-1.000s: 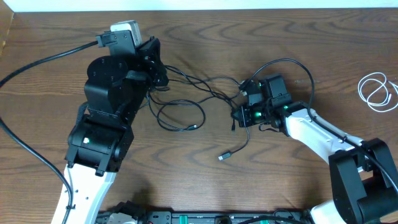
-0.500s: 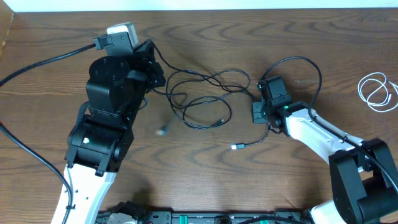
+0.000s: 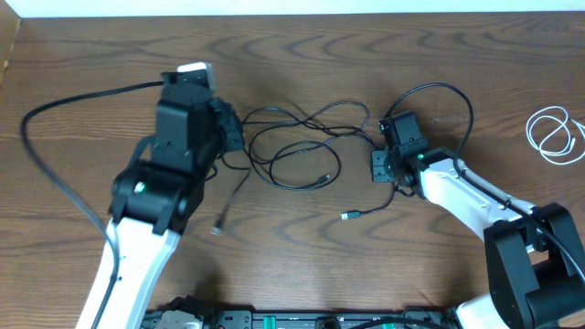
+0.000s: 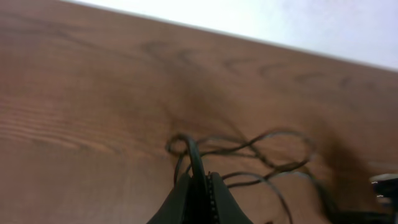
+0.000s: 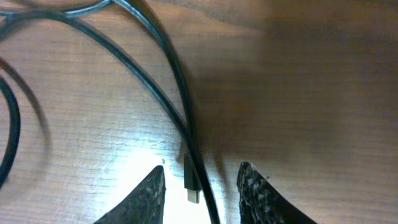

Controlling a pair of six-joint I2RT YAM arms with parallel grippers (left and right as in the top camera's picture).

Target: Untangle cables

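My right gripper grabs the black cable (image 3: 306, 137) by the outer piece (image 3: 367, 140) where the loops end next, to pull the tangled loops apart.
The black cable (image 3: 306, 137) lies in loose loops on the table between the two arms. My left gripper (image 3: 232, 133) is shut on one strand of it; in the left wrist view the cable (image 4: 189, 152) rises out of the closed fingertips of that gripper (image 4: 200, 182). My right gripper (image 3: 377, 166) stands open at the loops' right end. In the right wrist view a strand (image 5: 177, 81) and a small plug end (image 5: 192, 180) lie between the spread fingers (image 5: 155, 190), untouched. The white cable (image 3: 554, 133) is coiled at the far right.
Loose plug ends lie at the lower left (image 3: 219, 228), the middle (image 3: 326, 176) and the lower right (image 3: 347, 217). Thick black robot wires (image 3: 55, 110) arc across the table's left side and over the right wrist (image 3: 439, 91). The table's back edge (image 3: 292, 13) is close.
The right gripper has opened and let go of the black cable. The loops have spread out between the arms. The left arm has swung right, and a plug end has dropped below it.
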